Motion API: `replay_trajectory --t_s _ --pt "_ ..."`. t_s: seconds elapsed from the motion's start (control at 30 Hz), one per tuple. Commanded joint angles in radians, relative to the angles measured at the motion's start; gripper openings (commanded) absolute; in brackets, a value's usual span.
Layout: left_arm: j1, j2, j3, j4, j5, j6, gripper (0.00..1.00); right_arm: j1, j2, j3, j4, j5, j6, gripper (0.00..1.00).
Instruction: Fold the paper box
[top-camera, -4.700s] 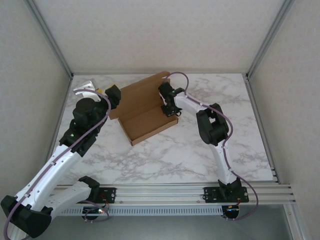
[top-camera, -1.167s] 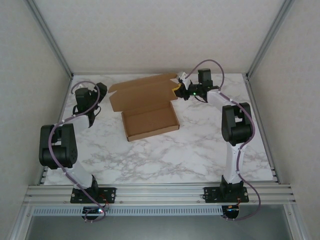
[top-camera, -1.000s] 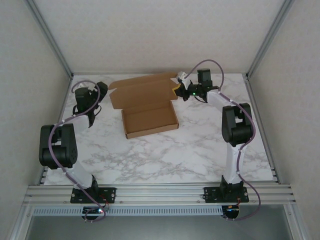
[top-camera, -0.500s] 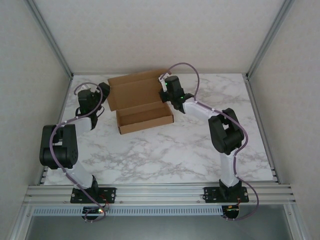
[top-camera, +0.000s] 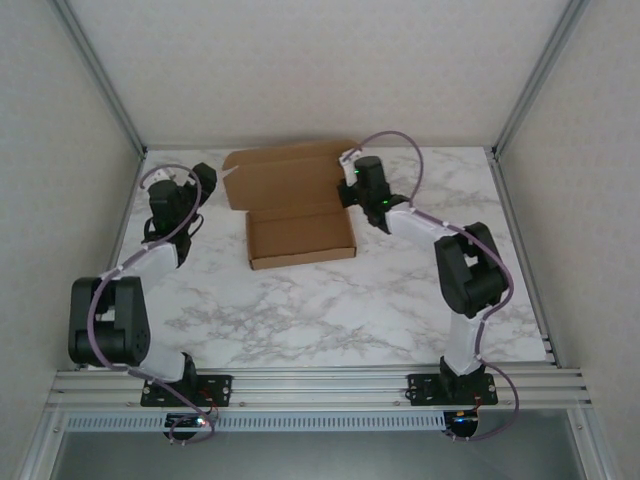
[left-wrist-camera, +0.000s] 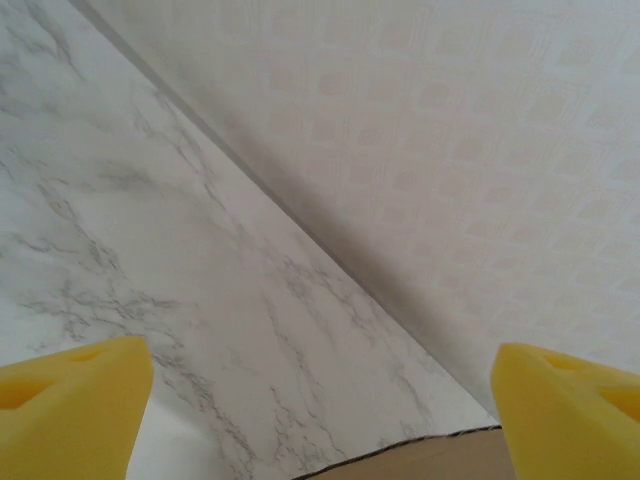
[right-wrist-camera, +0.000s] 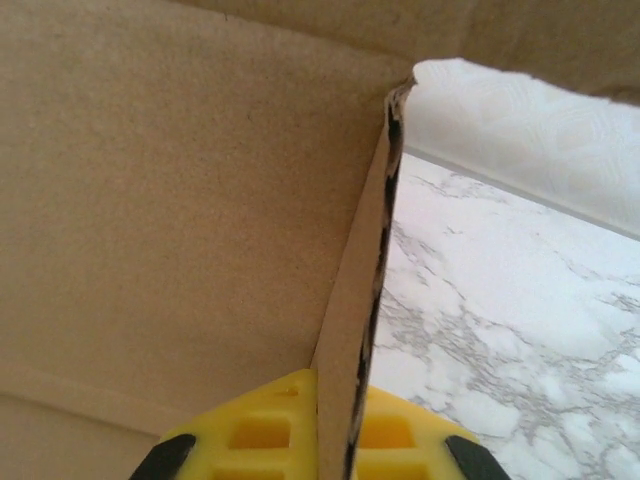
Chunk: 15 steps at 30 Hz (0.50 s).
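My left gripper still has to pinch the lid's side flap (top-camera: 230, 188) (left-wrist-camera: 424, 456) next, opposite my right gripper's flap, so that the fold is even.
The paper box (top-camera: 300, 238) is brown cardboard, a shallow tray on the marble table with its lid panel (top-camera: 285, 180) standing up at the back. My right gripper (top-camera: 347, 193) is at the box's right rear corner. In the right wrist view it (right-wrist-camera: 343, 432) is shut on a thin upright cardboard flap (right-wrist-camera: 362, 300), with one yellow pad on each side, and the inner face of a box panel (right-wrist-camera: 180, 200) lies to the left. My left gripper (top-camera: 212, 183) hovers just left of the lid. Its yellow fingertips (left-wrist-camera: 70, 410) stand wide open with nothing between them, above the cardboard edge (left-wrist-camera: 430, 462).
The white marble table (top-camera: 330, 300) is bare in front of the box and to the right. Walls with aluminium frame posts (top-camera: 100, 75) close in the back and sides. The back wall (left-wrist-camera: 450, 120) is close beyond the left gripper.
The right gripper has moved up from the tray's right end to the box's right rear corner and gripped a flap. The box has turned squarer and slid slightly right. The left arm stays by the lid's left edge.
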Motion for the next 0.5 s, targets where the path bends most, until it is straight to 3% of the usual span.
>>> replay_trajectory --t_s 0.0,0.1,0.23,0.37,0.47 --pt "0.006 -0.079 -0.028 -0.005 -0.029 0.175 0.86 -0.074 -0.047 -0.064 0.022 -0.226 -0.137 0.0" --pt "-0.003 -0.104 -0.048 0.084 0.1 0.373 0.86 -0.114 -0.045 -0.068 -0.014 -0.377 -0.226 0.0" --pt "-0.022 -0.098 -0.137 0.354 0.263 0.582 0.86 -0.159 -0.02 -0.035 -0.056 -0.519 -0.272 0.0" --pt "-0.027 -0.051 -0.035 0.121 0.469 0.895 0.86 -0.192 0.001 -0.044 0.019 -0.581 -0.2 0.0" --pt "0.005 -0.033 0.001 -0.052 0.523 1.035 0.86 -0.195 0.005 -0.069 0.06 -0.608 -0.17 0.0"
